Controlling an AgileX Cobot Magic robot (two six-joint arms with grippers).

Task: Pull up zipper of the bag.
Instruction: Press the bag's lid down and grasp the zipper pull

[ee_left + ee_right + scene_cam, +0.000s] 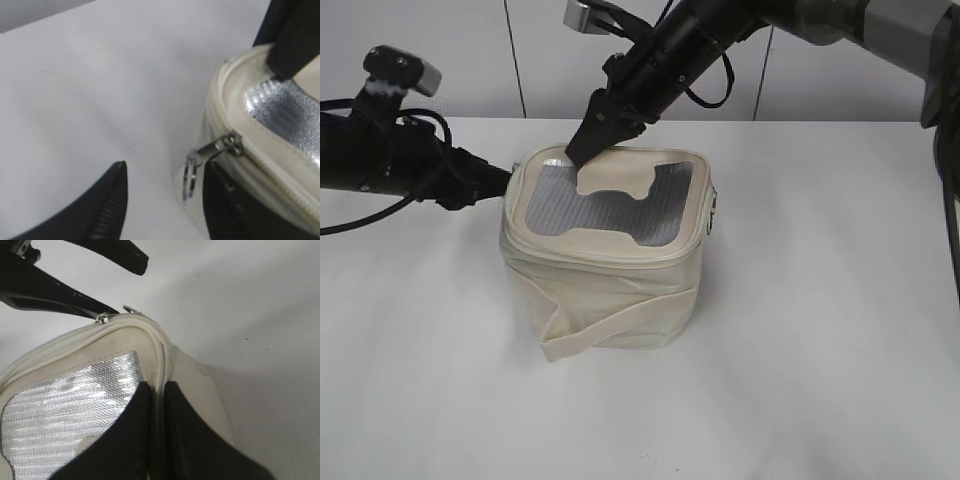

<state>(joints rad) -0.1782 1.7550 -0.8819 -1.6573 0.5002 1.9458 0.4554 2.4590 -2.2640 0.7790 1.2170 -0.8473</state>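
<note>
My left gripper grabs the silver zipper pull (190,175) next, to pull the bag's zipper up along the bag's rim (260,160).
The cream bag (610,285) stands mid-table with its grey mesh top panel (610,205) facing up. The zipper (620,252) runs around the rim. My left gripper (165,175) is open at the bag's left top corner. The silver ring pull (190,175) hangs between its fingers, close to the right finger, not clamped. In the exterior view the left gripper (505,182) touches that corner. My right gripper (157,386) is shut on the bag's rim seam (161,352) at the rear edge; it also shows in the exterior view (582,148). The pull shows in the right wrist view (103,318).
White table (820,350) all round the bag. A cream strap band (610,325) crosses the bag's front side. A second metal pull (717,205) hangs at the bag's right corner. A white wall stands behind the table.
</note>
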